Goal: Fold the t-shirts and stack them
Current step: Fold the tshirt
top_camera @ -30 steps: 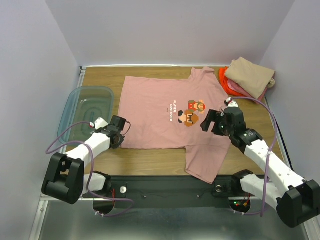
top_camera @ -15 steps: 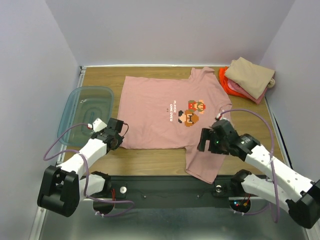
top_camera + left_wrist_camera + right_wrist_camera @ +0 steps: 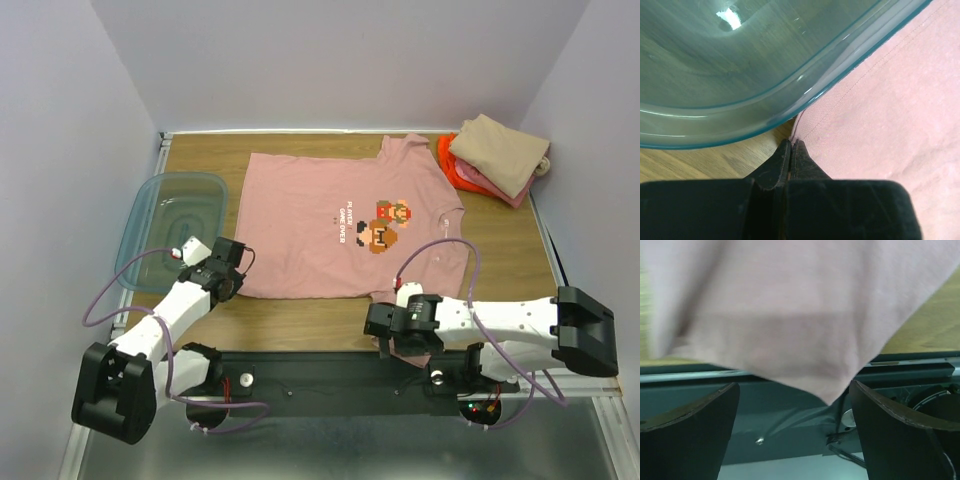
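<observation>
My right gripper's fingers are spread beside the sleeve's tip, so the sleeve would stay hanging over the table's front edge if I lifted the gripper now.
The dusty-pink t-shirt lies spread flat on the wooden table, cartoon print up. One sleeve hangs over the table's front edge. My left gripper is shut at the shirt's near-left hem corner, and the hem edge runs into the closed fingertips. My right gripper is open at the front edge. In the right wrist view the sleeve's tip hangs between the two spread fingers. Folded tan, pink and orange shirts are stacked at the back right.
The clear teal plastic bin sits left of the shirt, its rim just beyond my left fingertips in the left wrist view. The black base rail runs below the front edge. White walls close in three sides.
My right arm has swung from the shirt's right side down to the front edge and now sits low at the hanging sleeve. My left gripper has shifted slightly left.
</observation>
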Robot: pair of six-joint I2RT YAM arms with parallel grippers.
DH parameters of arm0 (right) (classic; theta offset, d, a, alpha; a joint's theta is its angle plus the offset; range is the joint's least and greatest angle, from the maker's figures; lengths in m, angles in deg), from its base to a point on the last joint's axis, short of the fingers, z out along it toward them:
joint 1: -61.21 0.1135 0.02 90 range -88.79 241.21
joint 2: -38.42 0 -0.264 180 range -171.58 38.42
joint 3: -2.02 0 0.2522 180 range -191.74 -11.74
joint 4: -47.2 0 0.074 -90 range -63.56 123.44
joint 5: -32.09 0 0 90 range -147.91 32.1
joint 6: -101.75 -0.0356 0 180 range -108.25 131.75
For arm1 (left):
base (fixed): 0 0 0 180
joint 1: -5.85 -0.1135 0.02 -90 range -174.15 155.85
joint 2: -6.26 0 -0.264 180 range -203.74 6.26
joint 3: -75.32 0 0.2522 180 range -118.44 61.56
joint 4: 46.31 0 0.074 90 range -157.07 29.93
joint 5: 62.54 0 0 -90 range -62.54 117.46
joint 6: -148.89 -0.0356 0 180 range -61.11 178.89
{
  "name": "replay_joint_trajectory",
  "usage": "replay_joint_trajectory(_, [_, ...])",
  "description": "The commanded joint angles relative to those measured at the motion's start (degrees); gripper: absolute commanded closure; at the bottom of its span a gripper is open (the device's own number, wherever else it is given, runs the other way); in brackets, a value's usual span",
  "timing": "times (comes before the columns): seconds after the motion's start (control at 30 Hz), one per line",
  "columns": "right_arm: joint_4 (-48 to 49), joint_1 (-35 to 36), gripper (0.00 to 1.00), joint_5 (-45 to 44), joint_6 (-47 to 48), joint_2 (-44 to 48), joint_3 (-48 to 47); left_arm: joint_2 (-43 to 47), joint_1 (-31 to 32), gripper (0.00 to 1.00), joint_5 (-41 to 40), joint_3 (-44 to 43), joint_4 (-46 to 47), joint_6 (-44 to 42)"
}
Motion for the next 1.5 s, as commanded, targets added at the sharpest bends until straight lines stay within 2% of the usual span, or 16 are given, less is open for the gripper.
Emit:
replay_joint_trajectory(0.0, [-0.36,0.66,0.07,-1.48,-6.68,3.23,3.73,2.13,-0.46,1.0,-1.82,0.58,-1.22,-0.52])
replay_joint_trajectory(0.17, [8.78,0.66,0.13,1.77,-4.23,6.24,9.27,2.4,-0.46,1.0,-1.56,0.49,-1.13,-1.04])
replay_joint_trajectory(0.27, [10.64,0.66,0.16,2.66,-3.69,4.31,10.77,2.4,-0.46,1.0,-1.38,0.23,-1.4,-0.96])
replay_joint_trajectory(0.33, [11.08,0.66,0.23,2.84,-4.39,3.7,11.56,2.4,-0.46,1.0,-1.47,0.14,-1.66,-0.87])
replay_joint_trajectory(0.4, [11.69,0.66,0.34,3.01,-5.18,4.04,12.36,2.57,-0.46,1.0,-1.47,0.14,-1.92,-0.78])
replay_joint_trajectory(0.5, [11.87,0.66,0.75,3.8,-6.76,6.5,13.59,2.66,-0.46,1.0,-1.21,0.05,-2.62,-0.69])
replay_joint_trajectory(0.67, [10.21,0.66,0.99,2.84,-7.74,12.12,12.63,4.06,-0.46,1.0,-0.68,-0.12,-3.24,-0.69])
replay_joint_trajectory(0.9, [0.71,0.66,0.99,-2.52,-11.25,16.43,7.89,7.49,-0.46,1.0,1.16,-0.47,-4.47,0.0])
replay_joint_trajectory(1.13, [-4.12,-2.15,0.99,-14.98,-10.12,16.79,-0.02,7.5,-0.46,1.0,2.14,-3.72,-2.45,-1.57])
replay_joint_trajectory(1.27, [-3.08,-10.92,0.99,-19.48,-4.06,14.6,-4.51,5.22,-0.46,1.0,2.66,-4.95,-0.08,-1.92])
replay_joint_trajectory(1.3, [-2.11,-12.59,1.0,-19.75,0.3,13.11,-5.21,4.51,-0.46,1.0,2.84,-5.39,0.1,-2.36])
replay_joint_trajectory(1.47, [4.92,-21.56,0.99,-20.19,9.92,8.71,-11.26,-0.5,-0.46,1.0,1.61,-9.78,0.1,-3.15])
